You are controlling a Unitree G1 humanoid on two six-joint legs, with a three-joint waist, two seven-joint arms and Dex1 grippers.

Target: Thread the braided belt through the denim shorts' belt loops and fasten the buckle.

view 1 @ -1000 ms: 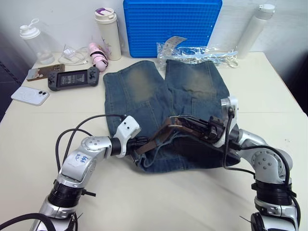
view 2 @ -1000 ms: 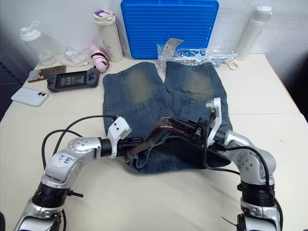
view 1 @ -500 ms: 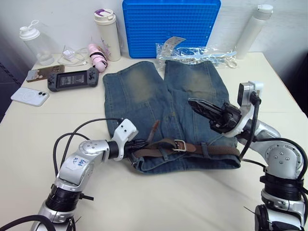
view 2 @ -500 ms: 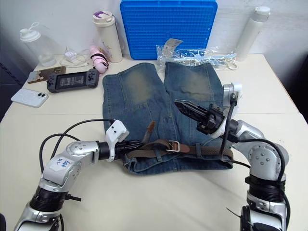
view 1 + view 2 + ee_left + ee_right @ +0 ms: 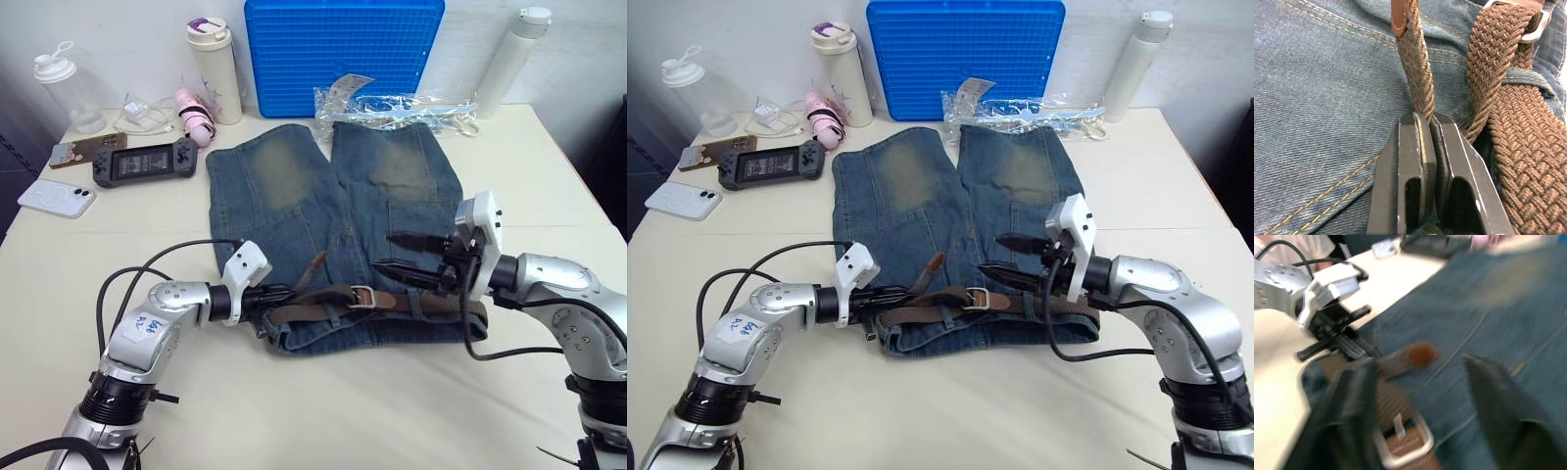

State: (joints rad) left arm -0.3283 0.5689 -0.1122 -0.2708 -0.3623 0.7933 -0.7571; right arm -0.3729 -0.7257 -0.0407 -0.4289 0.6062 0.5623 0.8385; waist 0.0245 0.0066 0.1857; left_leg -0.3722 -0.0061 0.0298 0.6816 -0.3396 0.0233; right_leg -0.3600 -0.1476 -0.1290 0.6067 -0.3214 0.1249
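My right gripper is to grab the silver buckle by its leather-tab side [image 5: 378, 301] next, to hold it steady while the belt's free tail [image 5: 312, 269] is fastened.
The denim shorts [image 5: 294, 196] lie flat mid-table, waistband toward me. Along the waistband runs the braided belt [image 5: 431, 304], brown, its silver buckle [image 5: 362, 297] near the middle. My left gripper [image 5: 286, 294] is shut on the belt's free tail [image 5: 1415, 63], which rises from the fingers toward its leather tip. A belt loop [image 5: 1523, 78] crosses the belt beside it. My right gripper [image 5: 384, 252] hovers just above the buckle, open wide, holding nothing.
At the table's back stand a blue grid board [image 5: 343, 54], a cream tumbler [image 5: 214, 69], a clear shaker bottle [image 5: 61, 93] and a white bottle [image 5: 509, 59]. A plastic bag [image 5: 402, 106], a handheld console [image 5: 142, 162] and a phone [image 5: 54, 196] lie nearby.
My right gripper let go of the belt, lifted off, then came down near the buckle and opened wide. The belt dropped flat onto the waistband. My left gripper kept its hold.
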